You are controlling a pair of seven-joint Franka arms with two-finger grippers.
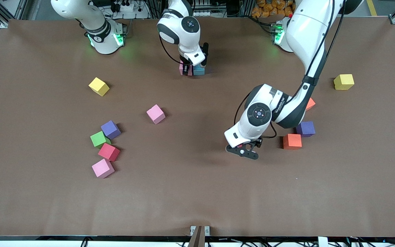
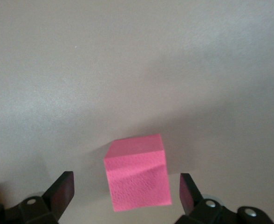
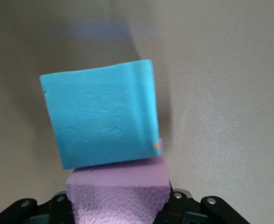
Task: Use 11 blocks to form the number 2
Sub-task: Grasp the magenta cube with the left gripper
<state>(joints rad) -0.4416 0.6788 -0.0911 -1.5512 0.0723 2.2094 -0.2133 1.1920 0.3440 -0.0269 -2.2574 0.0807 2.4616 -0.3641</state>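
It isn't time to close yet: the fingers of my left gripper stop above the pinkish-red block's top (image 2: 139, 182). They need to come down first and then close on the block.
My right gripper (image 1: 191, 67) is down at the table near the robots' bases, shut on a pink block (image 3: 118, 196) (image 1: 185, 69). That block touches a light blue block (image 3: 99, 119) (image 1: 199, 70) beside it. These two are all that shows of the number 2. My left gripper (image 1: 242, 152) is open, low over the table's middle. Its fingers (image 2: 62, 189) stand on either side of a pinkish-red block (image 2: 137, 177) without touching it. The hand hides that block in the front view. Loose blocks lie around: pink (image 1: 155, 114), purple (image 1: 110, 129), crimson (image 1: 108, 152), pink (image 1: 103, 168), orange (image 1: 292, 141), purple (image 1: 305, 129).
Another orange block (image 1: 310, 103) peeks out from under the left arm. A green cube (image 1: 99, 139) sits among the cluster toward the right arm's end. Yellow cubes lie toward the right arm's end (image 1: 98, 86) and the left arm's end (image 1: 343, 82).
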